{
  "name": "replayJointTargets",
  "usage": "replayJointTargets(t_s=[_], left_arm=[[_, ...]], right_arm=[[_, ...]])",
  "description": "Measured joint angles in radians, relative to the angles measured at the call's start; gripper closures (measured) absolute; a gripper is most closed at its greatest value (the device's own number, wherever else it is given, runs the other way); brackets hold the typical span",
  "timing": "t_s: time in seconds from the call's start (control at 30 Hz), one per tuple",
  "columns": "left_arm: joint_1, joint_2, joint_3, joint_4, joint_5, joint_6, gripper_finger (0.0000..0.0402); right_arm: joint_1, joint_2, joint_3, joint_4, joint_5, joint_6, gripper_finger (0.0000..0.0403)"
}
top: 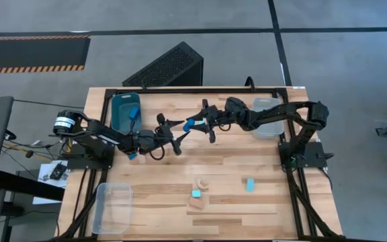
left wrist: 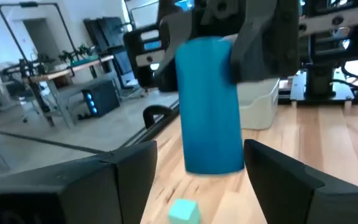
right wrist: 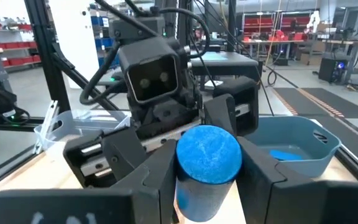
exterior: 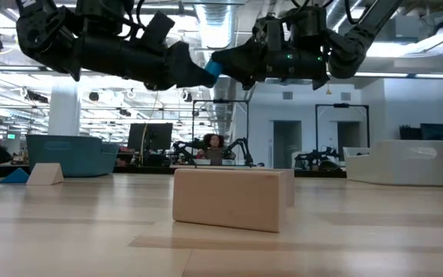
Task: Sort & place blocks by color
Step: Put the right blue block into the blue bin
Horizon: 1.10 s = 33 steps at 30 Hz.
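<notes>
The blue cylinder block needs to be sorted into the teal bin [top: 125, 113]. My left gripper will next grab the block by its loose end [top: 187, 126].
A dark blue cylinder block [left wrist: 210, 102] hangs high over the middle of the table, with my right gripper [right wrist: 209, 171] shut on it. My left gripper [left wrist: 201, 183] faces it from the table's left side. It is open, one finger on either side of the block's free end, touching nothing. In the high view the block [top: 190, 124] shows between my left gripper [top: 180, 132] and my right gripper [top: 200, 123]. Two cyan blocks [top: 196, 193] [top: 250, 184], a tan arch [top: 201, 182] and a tan block [top: 199, 201] rest on the table near its front. My right gripper pinches the cylinder's curved sides [right wrist: 185, 163] between its two fingers [right wrist: 157, 177], coming level from the table's right. The block's other end [left wrist: 213, 163] sticks out past the fingertips toward my left gripper. The block is lifted clear of the table.
A teal bin [top: 121, 114] with a blue block [top: 134, 113] in it stands at the far left. A light grey bin [top: 269, 106] sits at the far right, a clear one at the near left. A black box [top: 166, 66] lies beyond the far edge.
</notes>
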<state>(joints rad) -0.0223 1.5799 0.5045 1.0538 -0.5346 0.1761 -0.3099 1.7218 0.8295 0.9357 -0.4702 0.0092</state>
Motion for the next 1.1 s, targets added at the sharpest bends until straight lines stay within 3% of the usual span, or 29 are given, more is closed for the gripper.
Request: replayJointTargets(t_s=[0.23,0.4,0.8,1.1], left_arm=[[0.026,0.0,0.025,-0.014,0.013,0.001,0.0171],[0.045,0.0,0.025,-0.016,0.094,0.001,0.0181],[0.089,0.0,0.024,-0.014,0.206,-0.037,0.0299],[0.093,0.001,0.024,-0.016,0.18,-0.026,0.029]], right_arm=[[0.011,0.0,0.0,0.001,0.008,-0.05,0.0261],[0.011,0.0,0.0,-0.009,0.005,-0.063,0.0261],[0.017,-0.002,0.0,-0.017,0.023,-0.101,0.0261],[0.016,-0.002,0.001,-0.02,0.028,-0.101,0.0257]])
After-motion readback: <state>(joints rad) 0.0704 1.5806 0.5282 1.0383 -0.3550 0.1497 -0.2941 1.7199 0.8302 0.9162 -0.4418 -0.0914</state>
